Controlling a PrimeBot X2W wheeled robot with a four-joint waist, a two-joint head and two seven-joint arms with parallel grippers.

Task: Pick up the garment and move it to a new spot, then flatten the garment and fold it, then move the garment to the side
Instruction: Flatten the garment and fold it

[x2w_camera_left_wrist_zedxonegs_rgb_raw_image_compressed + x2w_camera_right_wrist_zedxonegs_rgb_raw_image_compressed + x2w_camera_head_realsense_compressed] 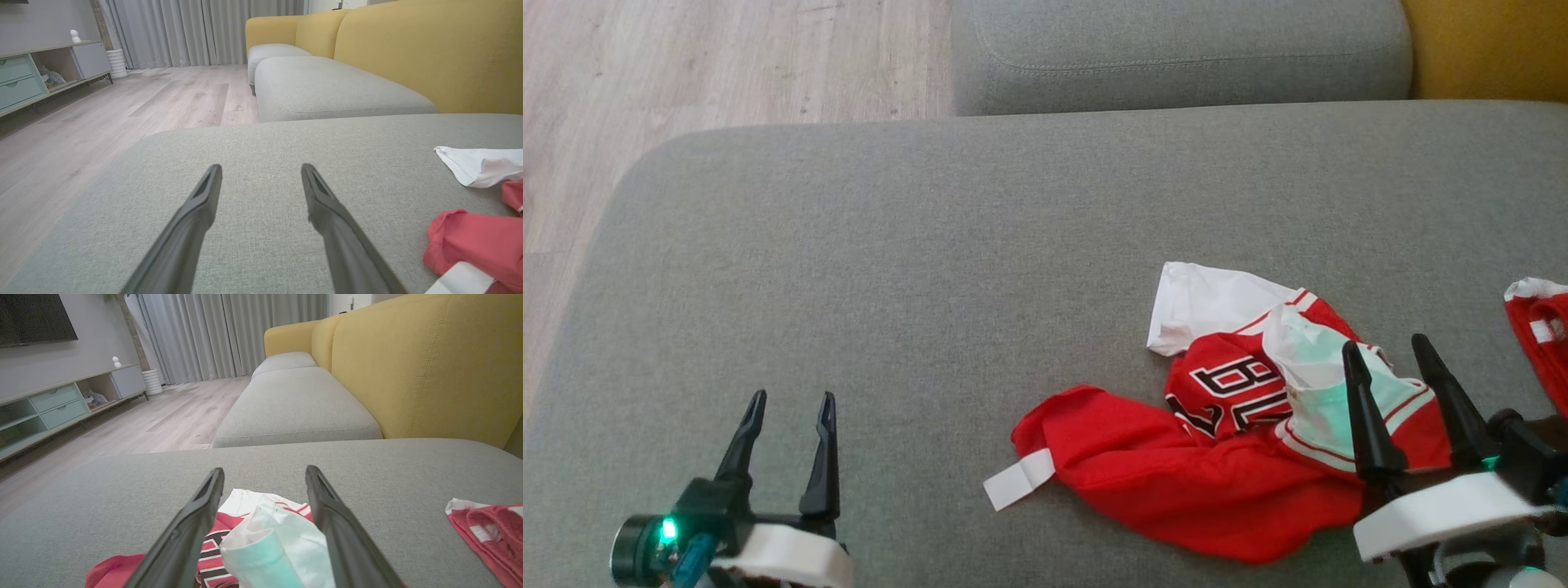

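Note:
The edge of the white sleeve sticks up in a fold above the crumpled jersey (1199,470), so I will take hold of that raised sleeve edge (1285,343) next with my right gripper.
The garment (1217,457), a red and white jersey with black lettering, lies crumpled on the grey sofa cushion (931,269), right of centre. A white tag pokes out at its left edge. My right gripper (1390,347) hovers open just above the garment's right part, and a raised white fold (265,543) sits between its fingers, which do not pinch it. My left gripper (791,400) stands open over bare cushion at the lower left, well apart from the garment (474,245), with nothing between its fingers (204,204).
Another red and white piece of cloth (1543,327) lies at the right edge of the cushion. A second grey cushion (1176,49) lies beyond, the yellow backrest (429,367) to the right, wooden floor (686,65) to the left.

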